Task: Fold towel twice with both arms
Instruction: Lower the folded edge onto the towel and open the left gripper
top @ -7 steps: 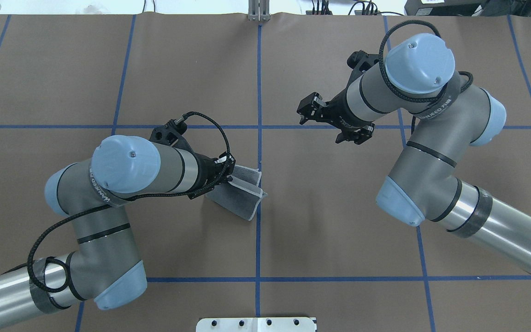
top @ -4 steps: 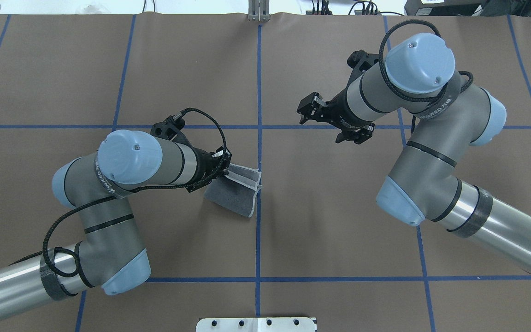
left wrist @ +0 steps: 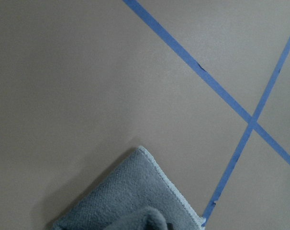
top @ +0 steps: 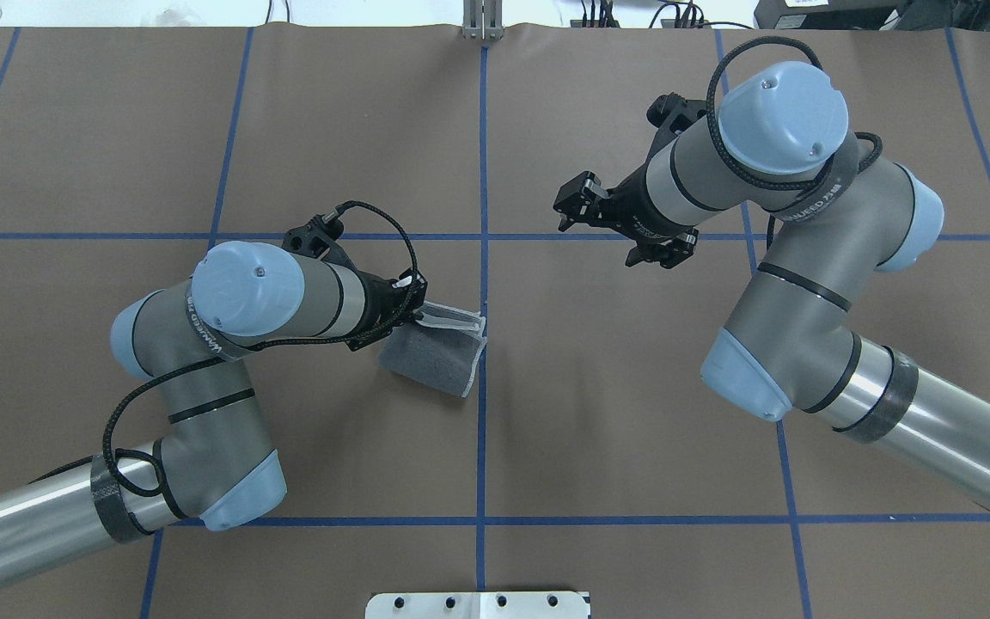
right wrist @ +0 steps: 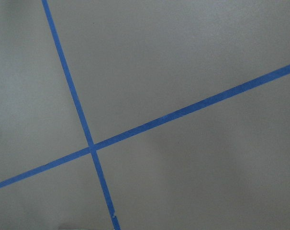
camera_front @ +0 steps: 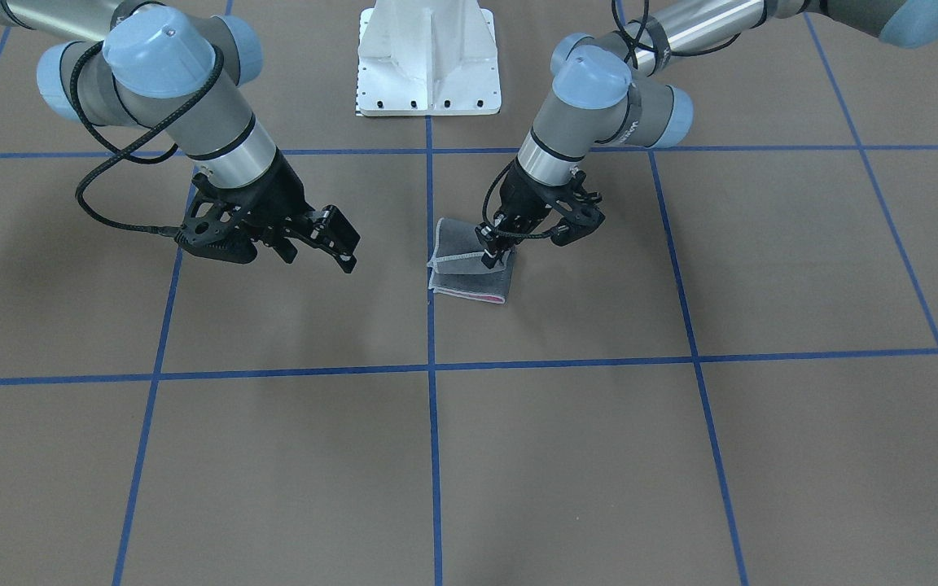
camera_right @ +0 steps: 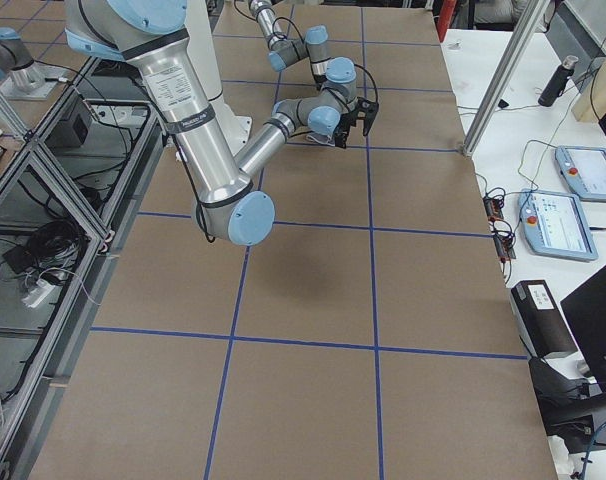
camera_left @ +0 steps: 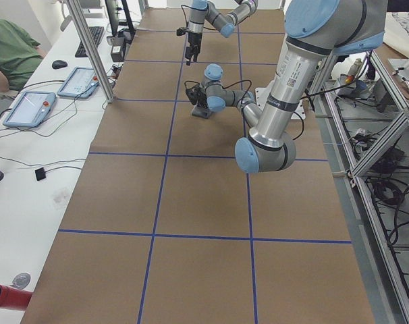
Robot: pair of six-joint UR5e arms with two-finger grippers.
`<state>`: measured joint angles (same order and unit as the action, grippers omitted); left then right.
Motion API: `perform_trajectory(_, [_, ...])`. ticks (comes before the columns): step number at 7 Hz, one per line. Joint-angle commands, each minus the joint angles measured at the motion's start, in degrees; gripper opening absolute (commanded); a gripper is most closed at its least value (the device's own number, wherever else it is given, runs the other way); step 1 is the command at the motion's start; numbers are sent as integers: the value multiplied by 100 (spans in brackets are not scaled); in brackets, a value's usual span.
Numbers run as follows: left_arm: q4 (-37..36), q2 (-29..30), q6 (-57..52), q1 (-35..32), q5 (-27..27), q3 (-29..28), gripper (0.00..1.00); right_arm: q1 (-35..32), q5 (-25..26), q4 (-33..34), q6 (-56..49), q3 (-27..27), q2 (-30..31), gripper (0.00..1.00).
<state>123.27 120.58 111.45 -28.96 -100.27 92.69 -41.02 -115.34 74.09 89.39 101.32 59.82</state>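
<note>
My left gripper holds the top layer, and the top layer's held edge (camera_front: 461, 257) stops short. It should keep holding the top layer and move about 4 cm outward, toward the lower layers' outer edge (camera_front: 467, 296), before it lets go.
The towel (top: 439, 357) lies folded near the table's middle, dark grey face up with light edging. In the front view the towel (camera_front: 469, 273) shows a thin pink strip at its near edge. My left gripper (top: 416, 315) is shut on the edge of the towel's top layer and holds it low over the lower layers; it also shows in the front view (camera_front: 491, 254). The left wrist view shows a grey corner of the towel (left wrist: 135, 201) and no fingers. My right gripper (top: 575, 205) is open and empty, raised above the table to the right of the towel.
Blue tape lines (top: 483, 172) divide the brown table cover into squares. The white pedestal base (camera_front: 428, 57) stands at the robot's edge. A person (camera_left: 12, 54) and tablets (camera_left: 29, 108) are beside the table's far side.
My left gripper has drawn slightly left and lowered the towel's raised top layer, so the towel lies flatter. The right arm has not moved.
</note>
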Motion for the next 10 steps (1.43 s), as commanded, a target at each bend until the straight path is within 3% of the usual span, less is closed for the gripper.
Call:
perform_trajectory(1, [4, 0, 35, -101, -1, -23, 0, -46, 3, 9, -35, -7, 4, 99])
perform_trajectory(8, [66, 44, 149, -312, -159, -251, 0, -47, 3, 9, -44, -25, 30, 99])
perform_trajectory(9, [66, 44, 115, -312, -150, -277, 86, -47, 3, 9, -27, -25, 30, 99])
perform_trajectory(10, [66, 97, 140, -304, -150, -304, 100, -47, 3, 0, -9, -25, 21, 99])
